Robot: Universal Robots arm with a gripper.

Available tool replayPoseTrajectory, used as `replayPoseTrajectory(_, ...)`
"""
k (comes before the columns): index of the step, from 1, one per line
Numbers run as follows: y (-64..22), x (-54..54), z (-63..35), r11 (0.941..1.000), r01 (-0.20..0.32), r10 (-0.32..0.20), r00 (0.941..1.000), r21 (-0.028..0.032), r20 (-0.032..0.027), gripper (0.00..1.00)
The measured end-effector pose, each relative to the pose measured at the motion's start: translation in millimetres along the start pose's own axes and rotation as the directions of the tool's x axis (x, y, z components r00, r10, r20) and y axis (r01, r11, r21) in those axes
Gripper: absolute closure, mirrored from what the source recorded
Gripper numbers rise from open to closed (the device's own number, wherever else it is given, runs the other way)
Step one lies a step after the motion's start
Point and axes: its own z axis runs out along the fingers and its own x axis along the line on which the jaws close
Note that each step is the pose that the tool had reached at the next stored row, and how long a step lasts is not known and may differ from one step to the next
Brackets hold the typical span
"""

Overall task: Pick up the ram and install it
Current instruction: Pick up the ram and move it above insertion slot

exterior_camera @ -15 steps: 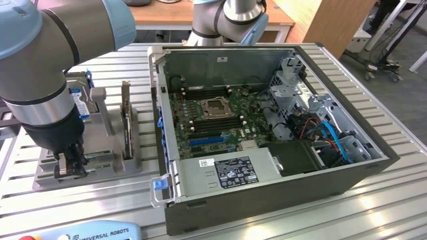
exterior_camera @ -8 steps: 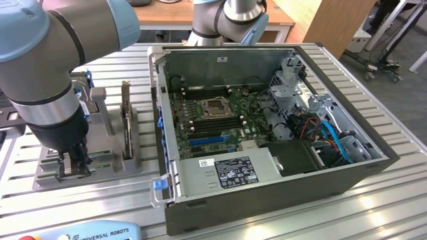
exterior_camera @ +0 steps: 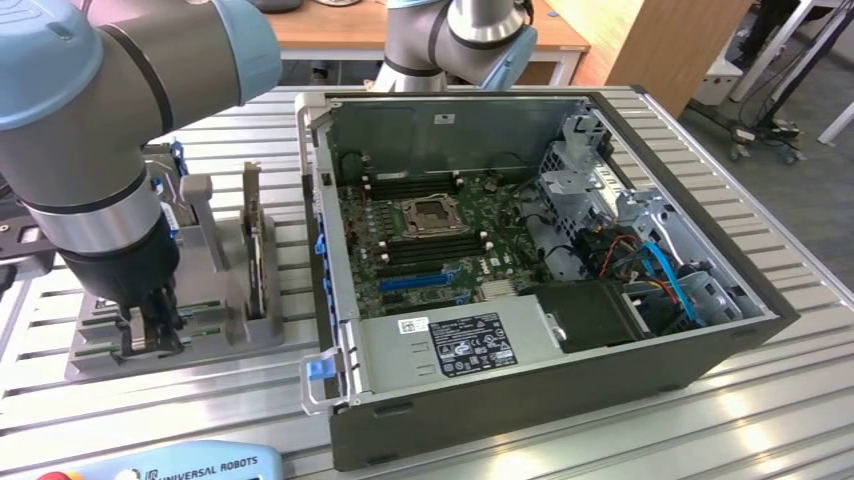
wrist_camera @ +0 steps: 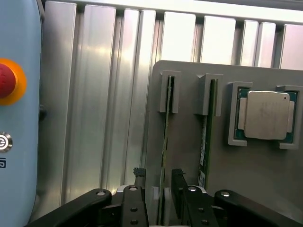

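Observation:
Grey holders hold the ram [wrist_camera: 165, 123] at both ends, so my gripper should next grab the ram between the holders, by its open top edge [wrist_camera: 163, 176].
The ram [wrist_camera: 165, 123] is a thin green stick standing on edge in a slot of the grey fixture [wrist_camera: 184, 161]. My gripper [wrist_camera: 157, 182] is lowered over its near end, with one black finger [wrist_camera: 138, 187] on each side of the board and a visible gap to each, so it is open. A second ram stick [wrist_camera: 204, 137] stands in the neighbouring slot. In the exterior view my gripper [exterior_camera: 147, 335] reaches down onto the fixture [exterior_camera: 200, 320] at the exterior view's left, beside the open computer case [exterior_camera: 534, 260].
A square silver processor [wrist_camera: 265, 116] lies in its own pocket of the fixture. The teach pendant [wrist_camera: 14, 118] with a red stop button [wrist_camera: 4, 80] lies close by on the ribbed aluminium table [wrist_camera: 104, 94]. The motherboard [exterior_camera: 427, 235] lies bare inside the case.

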Motion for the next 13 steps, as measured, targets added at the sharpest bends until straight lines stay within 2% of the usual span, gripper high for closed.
replayPoseTrajectory(13,0.0,0.0,0.9,1.0000,0.000,0.000,1.0000,0.0000,0.0001,0.65)
